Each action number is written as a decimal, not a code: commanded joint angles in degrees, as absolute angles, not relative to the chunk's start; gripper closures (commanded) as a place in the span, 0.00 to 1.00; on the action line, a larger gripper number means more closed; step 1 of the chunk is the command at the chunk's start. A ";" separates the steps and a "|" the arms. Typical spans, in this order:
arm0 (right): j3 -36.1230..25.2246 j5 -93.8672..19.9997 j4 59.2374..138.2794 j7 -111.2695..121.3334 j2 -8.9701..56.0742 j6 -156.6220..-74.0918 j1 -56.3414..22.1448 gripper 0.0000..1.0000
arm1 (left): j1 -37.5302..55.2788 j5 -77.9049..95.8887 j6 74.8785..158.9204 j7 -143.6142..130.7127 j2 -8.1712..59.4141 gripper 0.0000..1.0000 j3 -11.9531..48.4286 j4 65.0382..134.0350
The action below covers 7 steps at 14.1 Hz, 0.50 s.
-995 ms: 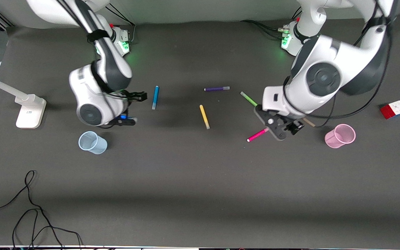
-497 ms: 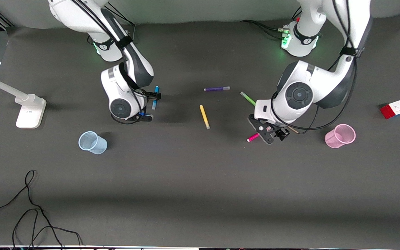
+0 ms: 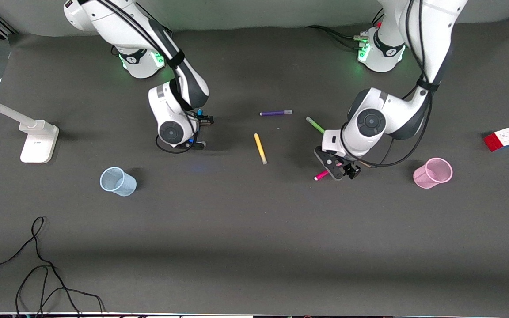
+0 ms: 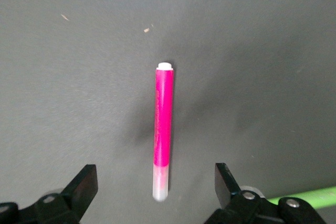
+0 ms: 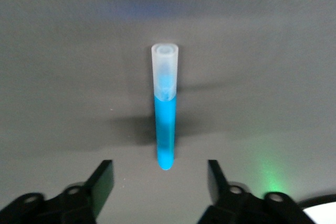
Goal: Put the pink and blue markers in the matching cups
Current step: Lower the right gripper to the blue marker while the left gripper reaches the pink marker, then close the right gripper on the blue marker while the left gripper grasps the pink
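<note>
The fingers of the robot's left gripper are above the pink marker's pale end in the left wrist view, so the left gripper should go lower before it closes on the marker.
The pink marker lies on the dark mat, mostly hidden under my left gripper. In the left wrist view the marker lies flat, its pale end between my open fingers. The blue marker is nearly hidden by my right gripper. In the right wrist view the blue marker lies just ahead of my open right gripper. The pale blue cup stands nearer the front camera than the right gripper. The pink cup stands beside the left gripper.
A yellow pen, a purple pen and a lime-green pen lie mid-table. A red and white cube sits at the left arm's end. A white stand and loose black cable are at the right arm's end.
Both arms have come down. The right gripper moved over the blue marker, covering most of it. The left gripper lowered over the pink marker, hiding more of it.
</note>
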<state>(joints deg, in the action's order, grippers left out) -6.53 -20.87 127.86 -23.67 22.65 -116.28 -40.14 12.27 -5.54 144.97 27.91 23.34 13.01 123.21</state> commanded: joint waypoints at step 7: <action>-7.21 -22.94 128.85 -25.75 25.05 -120.06 -43.15 0.56 | 12.74 -9.49 149.24 24.96 28.30 0.02 10.90 122.43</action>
<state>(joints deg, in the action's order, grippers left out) -6.54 -21.65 128.32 -24.93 25.07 -119.14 -42.16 12.23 -8.29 149.65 27.00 28.80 11.17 122.95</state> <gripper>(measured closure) 0.511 0.013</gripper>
